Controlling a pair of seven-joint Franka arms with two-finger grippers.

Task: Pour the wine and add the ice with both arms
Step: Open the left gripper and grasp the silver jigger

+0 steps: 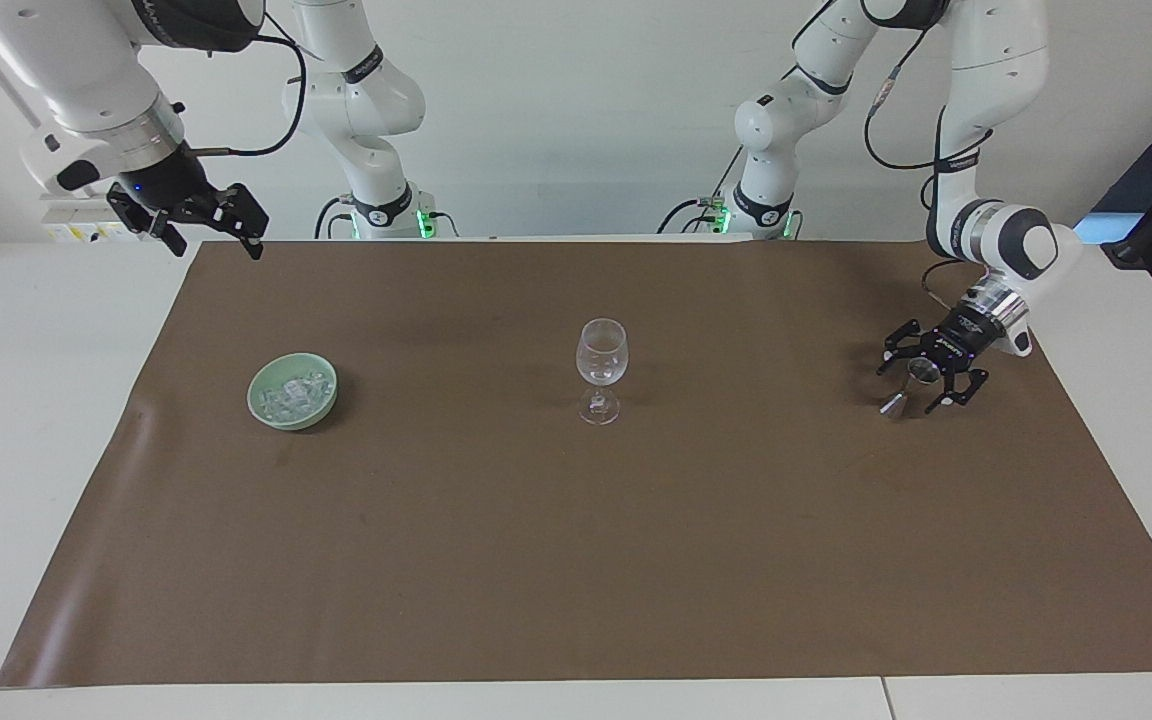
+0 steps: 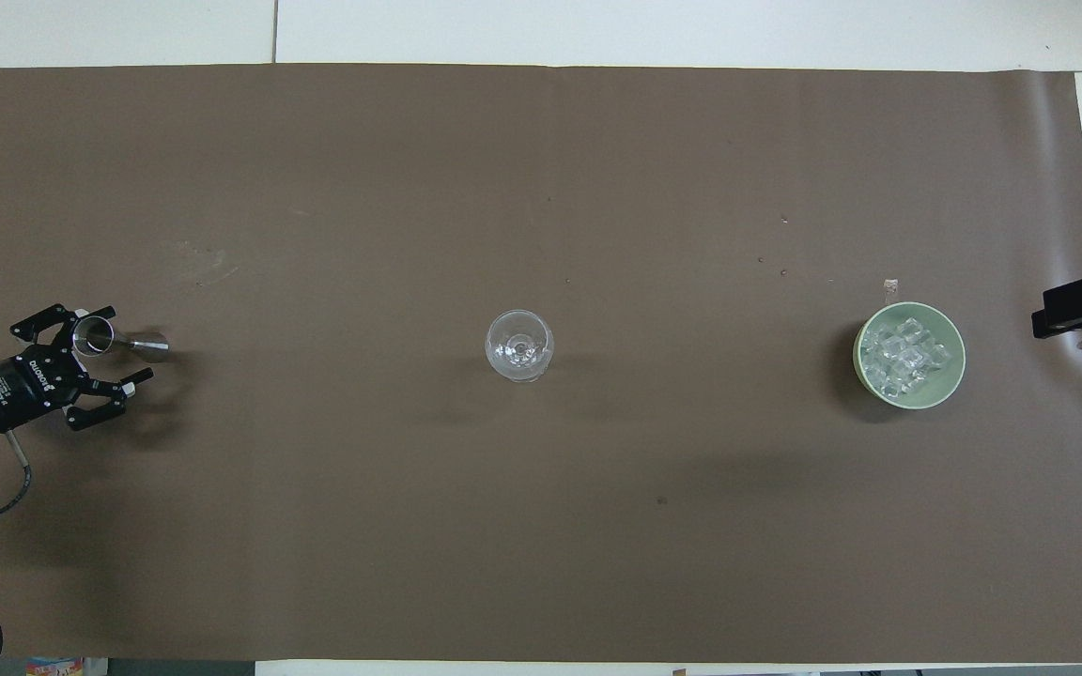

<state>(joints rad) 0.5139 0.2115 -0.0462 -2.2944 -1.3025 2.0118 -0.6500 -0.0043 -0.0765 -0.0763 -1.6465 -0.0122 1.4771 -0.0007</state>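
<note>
I should next grip the jigger with my left gripper by the narrow middle [image 2: 124, 342] between its steel cups, because the cups widen outward in sloping cones.
A clear wine glass [image 1: 601, 368] [image 2: 519, 345] stands upright mid-mat. A small steel jigger [image 1: 920, 374] [image 2: 152, 346] stands toward the left arm's end. My left gripper [image 1: 906, 389] [image 2: 127, 343] is open and low, one finger on each side of the jigger's upper cup, and I cannot tell whether they touch it. No wine shows, and whether the jigger holds any is hidden. The ice [image 1: 294, 391] [image 2: 907, 355] is heaped in a pale green bowl [image 1: 267, 408] [image 2: 957, 376] toward the right arm's end. My right gripper [image 1: 217, 244] [image 2: 1079, 304] waits open, raised over the middle of the mat's short edge there.
A brown mat [image 1: 576, 560] covers most of the white table [image 1: 46, 420]. Glass, bowl and jigger stand in one row across it, well apart. Both arm bases stand at the robots' edge.
</note>
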